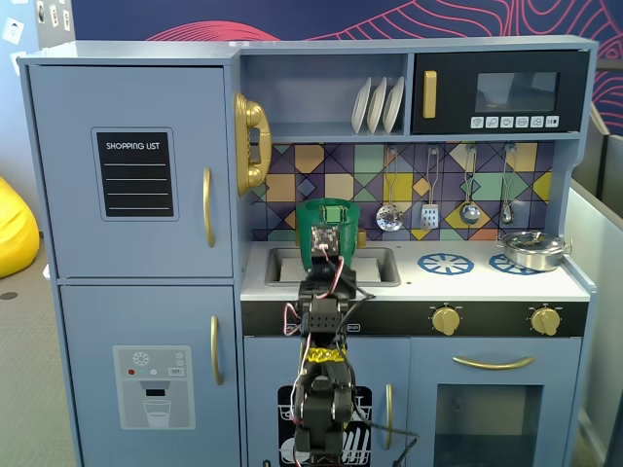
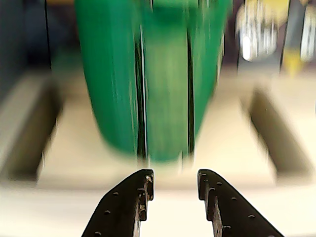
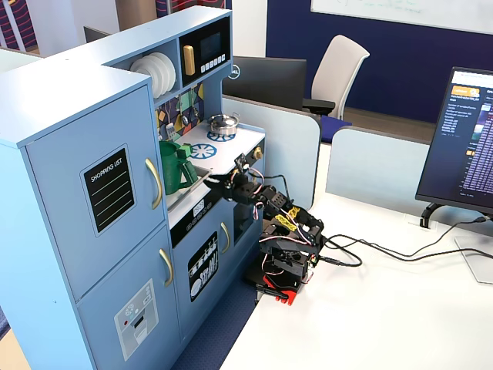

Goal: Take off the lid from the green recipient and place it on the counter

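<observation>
The lid needs to go on the counter, so next I need to grip the lid by its light-green rectangular handle (image 1: 334, 213).
The green recipient (image 1: 341, 222) stands upright in the sink cut-out (image 1: 380, 265) of the white counter (image 1: 467, 284). Its lid (image 1: 329, 206) sits on its top, with the small raised handle showing. My gripper (image 2: 175, 180) is open and empty, low in front of the pot, its jaws level with the pot's base. The wrist view is blurred: the pot (image 2: 113, 74) fills the top, its strap handle (image 2: 165, 98) faces the jaws, and the lid is out of frame. In a fixed view the gripper (image 3: 212, 179) reaches over the counter's front edge, just short of the pot (image 3: 173, 166).
A silver pan (image 1: 533, 250) stands on the right burner ring. Another blue burner ring (image 1: 446, 263) is printed right of the sink. Utensils hang on the tiled back wall (image 1: 467, 185). The arm's base (image 3: 281, 270) stands on the white desk in front of the kitchen.
</observation>
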Available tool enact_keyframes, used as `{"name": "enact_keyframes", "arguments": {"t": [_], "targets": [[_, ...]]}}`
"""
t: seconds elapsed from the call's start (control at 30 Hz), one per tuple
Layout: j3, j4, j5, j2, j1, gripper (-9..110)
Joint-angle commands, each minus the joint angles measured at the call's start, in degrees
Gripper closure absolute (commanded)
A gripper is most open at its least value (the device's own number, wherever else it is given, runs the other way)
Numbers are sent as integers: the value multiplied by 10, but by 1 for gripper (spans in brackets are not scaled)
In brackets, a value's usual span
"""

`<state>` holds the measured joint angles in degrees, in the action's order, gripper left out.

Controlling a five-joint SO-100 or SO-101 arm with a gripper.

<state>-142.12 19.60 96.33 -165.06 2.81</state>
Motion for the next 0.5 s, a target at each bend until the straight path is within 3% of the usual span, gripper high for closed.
{"name": "enact_keyframes", "arguments": {"t": [0.0, 0.07, 0.27, 0.47], "targets": [[98, -27, 3, 58, 12, 101], [127, -31, -12, 82, 13, 98], [199, -46, -20, 142, 17, 73], [255, -76, -18, 200, 22, 63]]}}
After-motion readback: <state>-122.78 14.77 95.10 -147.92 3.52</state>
